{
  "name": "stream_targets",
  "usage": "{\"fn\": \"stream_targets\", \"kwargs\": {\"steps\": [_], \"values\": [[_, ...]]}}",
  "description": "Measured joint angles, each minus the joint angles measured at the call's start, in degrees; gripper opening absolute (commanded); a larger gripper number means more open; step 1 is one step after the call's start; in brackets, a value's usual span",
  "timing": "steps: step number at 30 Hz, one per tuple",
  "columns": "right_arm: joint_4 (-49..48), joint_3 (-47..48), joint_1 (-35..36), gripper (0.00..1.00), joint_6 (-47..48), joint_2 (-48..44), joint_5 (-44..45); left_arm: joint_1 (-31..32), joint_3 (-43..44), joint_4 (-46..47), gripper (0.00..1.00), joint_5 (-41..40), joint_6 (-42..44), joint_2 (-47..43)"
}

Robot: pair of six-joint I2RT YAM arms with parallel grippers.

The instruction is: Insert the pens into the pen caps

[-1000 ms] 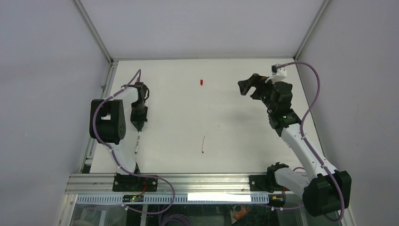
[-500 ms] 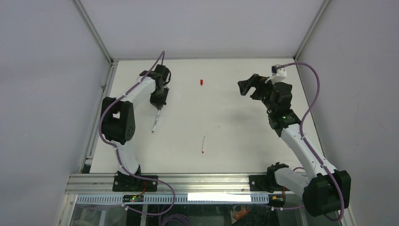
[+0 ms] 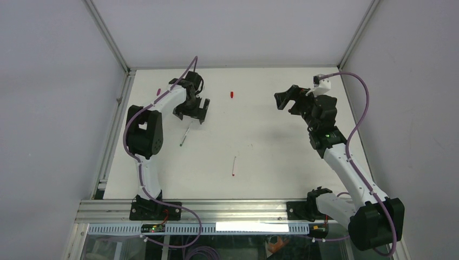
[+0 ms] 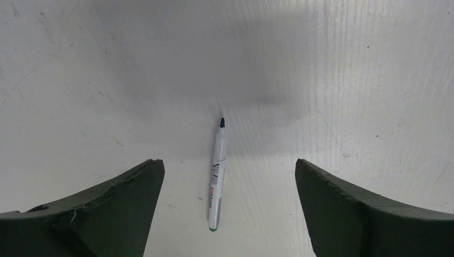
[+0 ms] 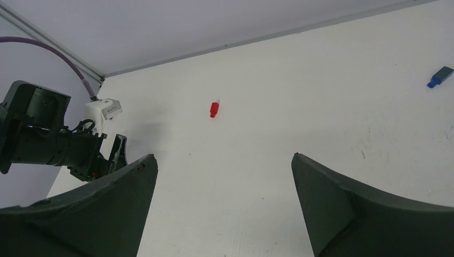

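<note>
The white pen needs my left gripper's grip at its tail end, opposite the pen's tip, so its body stays free to hand over to my right gripper.
A thin white pen with a green tip lies loose on the table between the fingers of my open left gripper; from above this pen sits just below the left gripper. A second pen, red-tipped, lies mid-table. A red cap rests near the far edge, also in the right wrist view. A small pinkish-red cap lies far left. A blue cap shows only in the right wrist view. My right gripper hovers open and empty.
The white table is bounded by a metal frame rail on the left and grey walls behind. The left arm's wrist appears at the left of the right wrist view. Purple cables loop over both arms.
My left gripper carried the green-tipped pen from the near left toward the far middle, then opened; the pen now lies free on the table. The right arm stayed still.
</note>
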State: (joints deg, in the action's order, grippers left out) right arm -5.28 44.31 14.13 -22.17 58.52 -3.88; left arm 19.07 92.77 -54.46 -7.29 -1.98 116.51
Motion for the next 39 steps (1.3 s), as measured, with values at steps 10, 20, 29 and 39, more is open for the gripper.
{"fn": "stream_targets", "kwargs": {"steps": [10,20,29,39], "values": [[0.0,-0.02,0.0,1.0,0.0,-0.09,-0.02,-0.02,-10.05,2.4,0.9,0.96,-0.28,-4.74],[-0.02,-0.31,0.0,1.0,-0.02,-0.61,-0.02,-0.44,-20.55,2.82,0.78,0.17,-1.36,-10.45],[0.02,-1.09,0.02,1.0,-0.02,-1.44,-0.02,-0.81,-21.59,1.38,0.0,2.95,-1.99,-8.96],[-0.15,-1.31,0.46,0.99,-0.31,-2.38,0.7,-0.81,-20.55,0.31,0.0,4.17,-1.7,-9.01]]}}
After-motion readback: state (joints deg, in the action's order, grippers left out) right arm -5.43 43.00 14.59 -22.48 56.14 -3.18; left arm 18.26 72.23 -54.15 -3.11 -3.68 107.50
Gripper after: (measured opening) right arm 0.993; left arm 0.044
